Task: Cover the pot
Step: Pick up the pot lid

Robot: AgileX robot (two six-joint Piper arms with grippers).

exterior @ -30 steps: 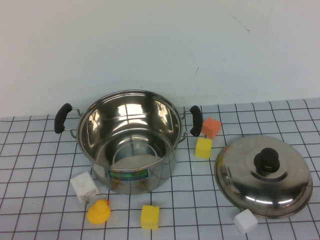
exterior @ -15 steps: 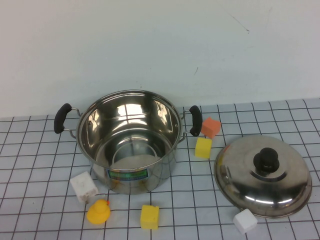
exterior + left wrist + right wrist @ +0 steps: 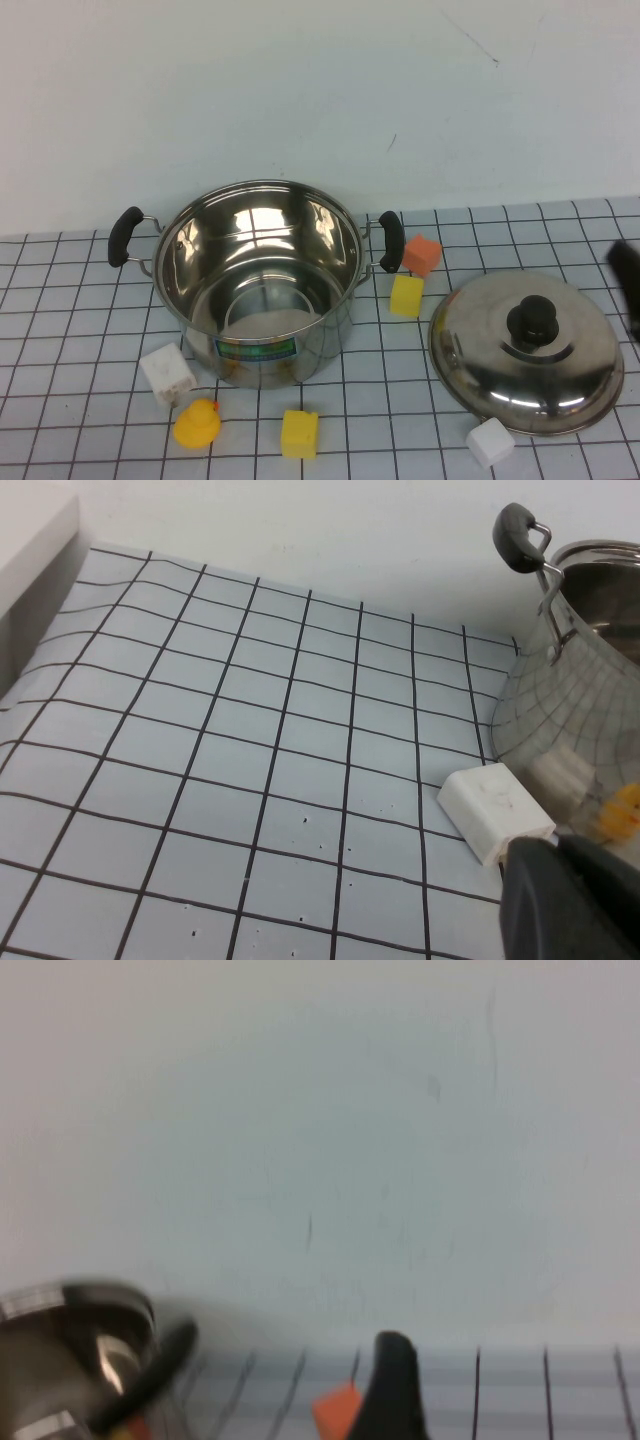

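Note:
The lid's steel dome is wide and slopes down to the table, so the right gripper should grab the lid by its black knob (image 3: 535, 320) next.
The pot (image 3: 258, 285) is a large shiny steel stockpot with two black side handles and a green-blue label. It stands open at the table's middle. The domed steel lid (image 3: 527, 352) with its black knob (image 3: 535, 320) lies flat on the table to the pot's right. My right gripper (image 3: 626, 288) shows as a dark blurred shape at the right edge, just above and right of the lid. Its wrist view shows the pot (image 3: 60, 1360) blurred. My left gripper (image 3: 572, 900) is shut and empty, out of the high view and still short of the things on the table (image 3: 570, 680).
Around the pot lie a white block (image 3: 168, 373), a yellow duck (image 3: 198, 422), a yellow block (image 3: 300, 433), another yellow block (image 3: 407, 295) and an orange block (image 3: 423, 254). A white block (image 3: 490, 442) touches the lid's front rim. A white wall stands behind.
My right gripper has come into the high view at the right edge, near the lid. The pot, lid and blocks have not moved.

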